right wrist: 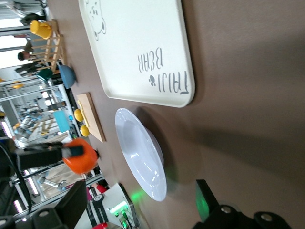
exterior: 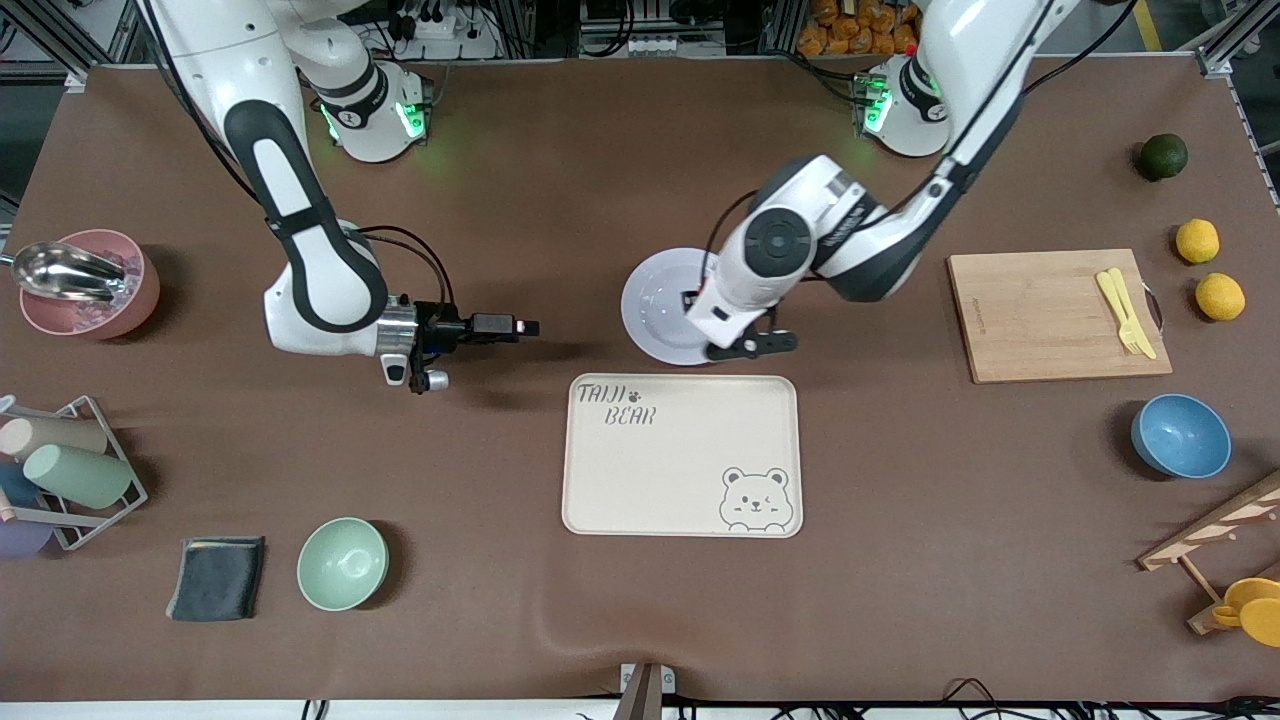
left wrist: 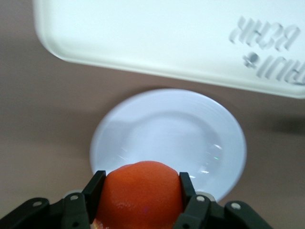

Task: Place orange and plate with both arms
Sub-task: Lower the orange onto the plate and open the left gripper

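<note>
The orange (left wrist: 140, 195) hangs high above the plate's near rim (left wrist: 219, 193) and would drop if I opened now. My left gripper needs to first lower the orange.
The orange (left wrist: 140, 195) is a glossy red-orange fruit, and my left gripper (left wrist: 140, 188) is shut on it, one black finger on each side. It hangs in the air over the rim of the plate (left wrist: 167, 133), a round pale plate lying on the table just beside the tray. In the front view the left gripper (exterior: 745, 345) covers part of the plate (exterior: 655, 305) and hides the orange. My right gripper (exterior: 525, 327) stands open and empty above the bare table, pointing at the plate from the right arm's end. In the right wrist view the orange (right wrist: 81, 160) floats well above the plate (right wrist: 143, 152).
The cream bear tray (exterior: 680, 455) lies nearer to the front camera than the plate. A cutting board (exterior: 1060, 315), two lemons (exterior: 1197, 241), a green fruit (exterior: 1163, 156) and a blue bowl (exterior: 1180, 435) sit toward the left arm's end. A pink bowl (exterior: 88, 283), a cup rack (exterior: 65, 470) and a mint bowl (exterior: 342, 563) sit toward the right arm's end.
</note>
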{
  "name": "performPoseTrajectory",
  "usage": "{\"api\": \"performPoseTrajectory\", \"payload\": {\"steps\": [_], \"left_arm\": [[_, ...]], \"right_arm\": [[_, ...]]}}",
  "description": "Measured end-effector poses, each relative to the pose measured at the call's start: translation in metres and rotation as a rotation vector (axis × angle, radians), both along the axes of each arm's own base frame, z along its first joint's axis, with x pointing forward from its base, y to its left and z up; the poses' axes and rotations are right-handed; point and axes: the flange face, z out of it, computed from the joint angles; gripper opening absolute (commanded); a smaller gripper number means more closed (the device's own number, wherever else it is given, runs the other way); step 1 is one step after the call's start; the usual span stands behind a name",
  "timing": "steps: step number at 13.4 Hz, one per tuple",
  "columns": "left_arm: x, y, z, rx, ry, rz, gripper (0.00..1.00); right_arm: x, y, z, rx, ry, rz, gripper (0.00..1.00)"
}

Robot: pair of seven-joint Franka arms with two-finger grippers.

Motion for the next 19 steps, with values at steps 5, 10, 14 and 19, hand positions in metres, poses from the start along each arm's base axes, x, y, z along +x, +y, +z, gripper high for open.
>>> {"api": "performPoseTrajectory", "payload": {"steps": [5, 10, 14, 19], "left_arm": [[-0.024, -0.032, -0.059, 0.087, 0.026, -0.022, 0.41], [-0.019, -0.032, -0.064, 0.093, 0.029, 0.005, 1.0], [-0.016, -0.032, -0.062, 0.093, 0.025, 0.02, 1.0], [0.024, -0.007, -0.037, 0.073, -0.022, 0.092, 1.0]], "right_arm": [[-0.015, 0.03, -0.02, 0.002, -0.022, -0.005, 1.0], [-0.028, 0.053, -0.033, 0.007, -0.036, -0.018, 1.0], [-0.035, 0.061, -0.045, 0.011, -0.047, -0.023, 1.0], [-0.049, 0.083, -0.056, 0.049, -0.05, -0.055, 0.85]]}}
